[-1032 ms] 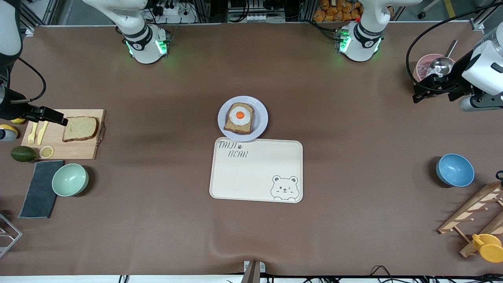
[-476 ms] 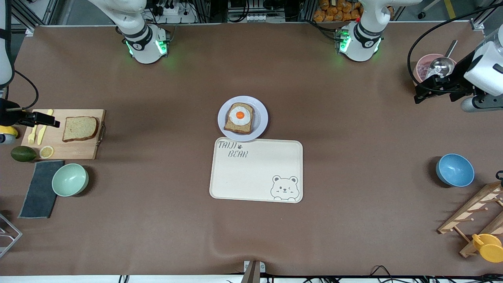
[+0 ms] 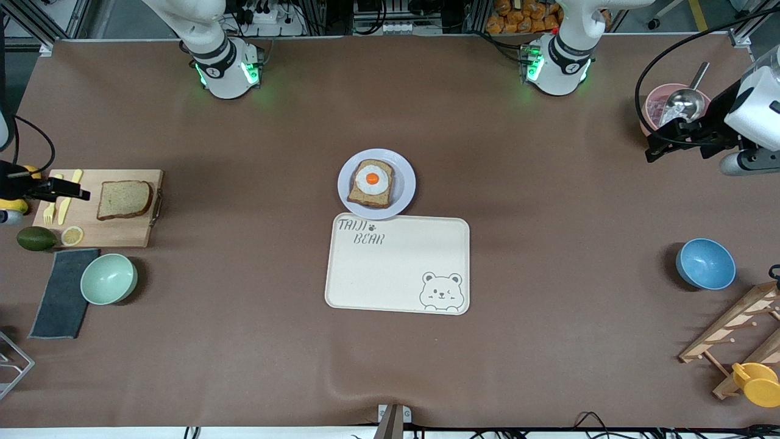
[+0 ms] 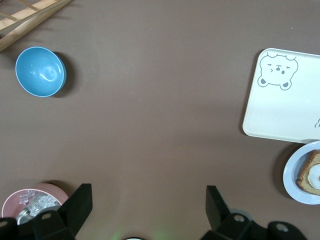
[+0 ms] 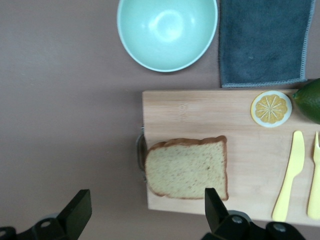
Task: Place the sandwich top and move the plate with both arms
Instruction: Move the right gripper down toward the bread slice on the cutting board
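Note:
Next, my right gripper grabs the bread slice by its crust edge [image 3: 125,182]. The slice then tops the egg toast on the plate [image 3: 405,183].
The sandwich top [image 3: 124,199], a plain brown bread slice, lies on a wooden cutting board [image 3: 97,227] at the right arm's end of the table; it also shows in the right wrist view [image 5: 187,168]. The pale plate [image 3: 405,183] at the table's middle holds a bread slice with a fried egg [image 3: 371,183]; its rim shows in the left wrist view [image 4: 291,176]. My right gripper [image 3: 76,194] hangs open and empty over the board, its own view [image 5: 146,207] showing the slice's edge between the fingers. My left gripper [image 3: 652,148] is open and empty, up beside a pink bowl [image 3: 653,105].
A cream bear tray [image 3: 397,264] touches the plate, nearer the camera. A yellow fork and knife [image 3: 58,207], a lemon slice [image 3: 72,235], an avocado [image 3: 35,238], a green bowl [image 3: 108,278] and a grey cloth [image 3: 58,292] surround the board. A blue bowl [image 3: 705,263] and a wooden rack [image 3: 737,332] stand at the left arm's end.
My right gripper has drawn back from beside the bread slice toward the board's fork-and-knife end. My left gripper has shifted slightly toward the left arm's end of the table.

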Available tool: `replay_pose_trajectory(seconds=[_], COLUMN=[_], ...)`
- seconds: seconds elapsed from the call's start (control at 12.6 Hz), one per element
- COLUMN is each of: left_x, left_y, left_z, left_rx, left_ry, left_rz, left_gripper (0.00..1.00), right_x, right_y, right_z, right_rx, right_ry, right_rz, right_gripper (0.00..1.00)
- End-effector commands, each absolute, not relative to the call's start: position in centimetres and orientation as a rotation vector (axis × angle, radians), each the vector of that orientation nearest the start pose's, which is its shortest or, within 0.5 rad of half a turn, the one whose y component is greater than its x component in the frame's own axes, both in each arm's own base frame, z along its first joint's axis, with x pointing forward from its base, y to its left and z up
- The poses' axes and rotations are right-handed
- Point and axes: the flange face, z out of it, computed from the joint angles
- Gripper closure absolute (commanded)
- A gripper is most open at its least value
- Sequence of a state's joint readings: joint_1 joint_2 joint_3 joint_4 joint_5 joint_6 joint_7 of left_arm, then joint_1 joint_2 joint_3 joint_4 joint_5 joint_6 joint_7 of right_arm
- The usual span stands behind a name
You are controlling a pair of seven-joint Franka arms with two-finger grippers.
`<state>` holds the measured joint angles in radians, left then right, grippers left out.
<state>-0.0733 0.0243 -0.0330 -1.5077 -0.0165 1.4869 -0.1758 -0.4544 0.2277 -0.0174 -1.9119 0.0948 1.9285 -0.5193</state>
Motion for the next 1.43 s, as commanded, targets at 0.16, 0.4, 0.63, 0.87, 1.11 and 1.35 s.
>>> replay_pose_trajectory(seconds=[0.16, 0.4, 0.63, 0.87, 1.11, 1.35], left_x=[55.1, 55.2, 55.3, 55.6, 55.8, 56.0], left_y=[-5.7, -5.5, -5.8, -5.8, -5.8, -6.3], left_z=[63.2, 63.3, 63.1, 62.7, 62.5, 62.3], left_rx=[-3.128, -3.126, -3.114, -3.114, -3.114, -3.116], left_ry=[-0.08, -0.073, -0.057, -0.057, -0.054, -0.051], left_rz=[0.06, 0.058, 0.057, 0.062, 0.06, 0.053], left_gripper=[0.0, 0.0, 0.0, 0.0, 0.0, 0.0], right_x=[51.2, 50.1, 48.9, 47.9, 47.2, 46.4], right_y=[-29.2, -31.5, -33.1, -34.7, -35.6, -36.2], right_z=[32.8, 30.0, 27.1, 23.4, 22.2, 20.8], right_rx=[-2.918, -2.893, -2.847, -2.831, -2.803, -2.786], right_ry=[-0.09, -0.104, -0.089, -0.034, -0.042, -0.015], right_rz=[0.214, 0.219, 0.232, 0.232, 0.207, 0.224], right_gripper=[0.0, 0.1, 0.1, 0.14, 0.27, 0.33])
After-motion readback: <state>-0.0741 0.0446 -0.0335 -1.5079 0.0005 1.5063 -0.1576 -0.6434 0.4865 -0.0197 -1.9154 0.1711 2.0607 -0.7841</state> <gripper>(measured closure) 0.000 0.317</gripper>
